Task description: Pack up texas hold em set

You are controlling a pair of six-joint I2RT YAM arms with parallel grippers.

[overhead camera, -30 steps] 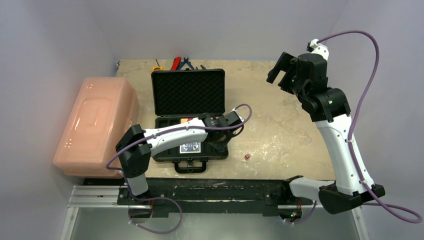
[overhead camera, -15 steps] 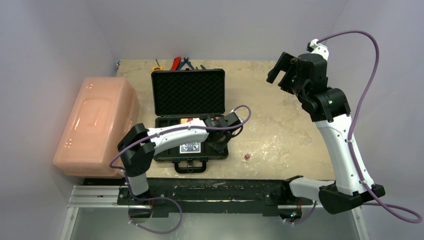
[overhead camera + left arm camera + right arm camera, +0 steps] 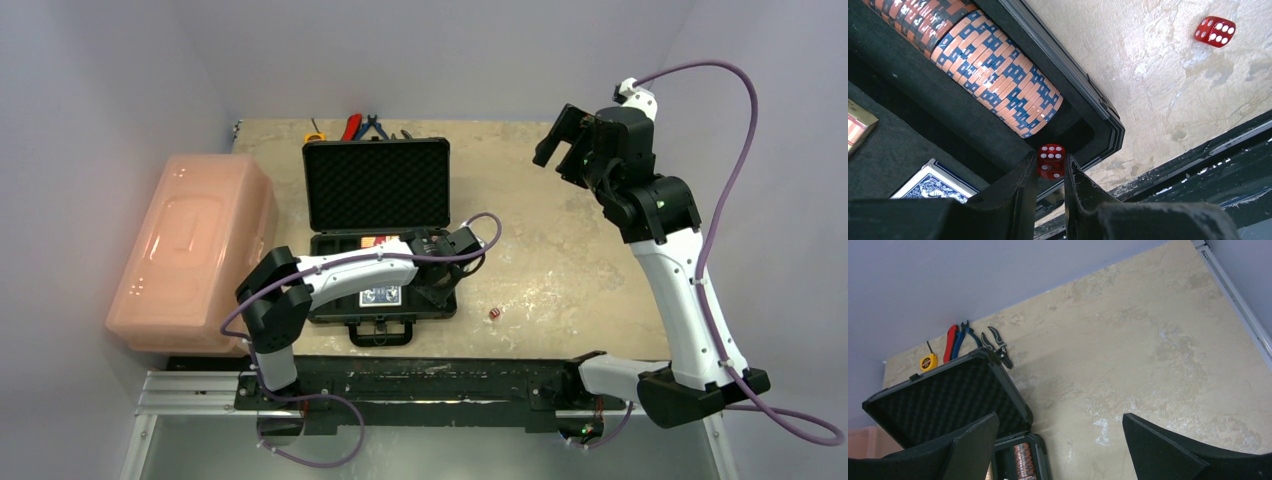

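Note:
The empty end of the case's corner slot lies below the red die, so the die would land in the slot. It is time for my left gripper to let go now.
The black case [image 3: 376, 185] stands open on the table, foam lid up. My left gripper [image 3: 1051, 172] is shut on a red die [image 3: 1051, 161] and holds it over the case's near right corner, just past the end of a blue and peach chip roll [image 3: 998, 75]. The blue card deck [image 3: 935, 185] lies in the tray to the left, and the red deck [image 3: 858, 125] shows at the edge. The second red die [image 3: 1215, 31] lies on the table right of the case [image 3: 495, 313]. My right gripper [image 3: 1058, 440] is open and empty, high above the table's far right.
A large pink bin [image 3: 195, 250] stands left of the case. Pliers [image 3: 998, 346] and a yellow tape measure [image 3: 927, 361] lie behind the case at the back edge. The table's near edge and black rail [image 3: 1198, 170] run just beyond the case corner.
The left arm has lowered slightly, keeping the die in its grip over the case. The right arm has not moved.

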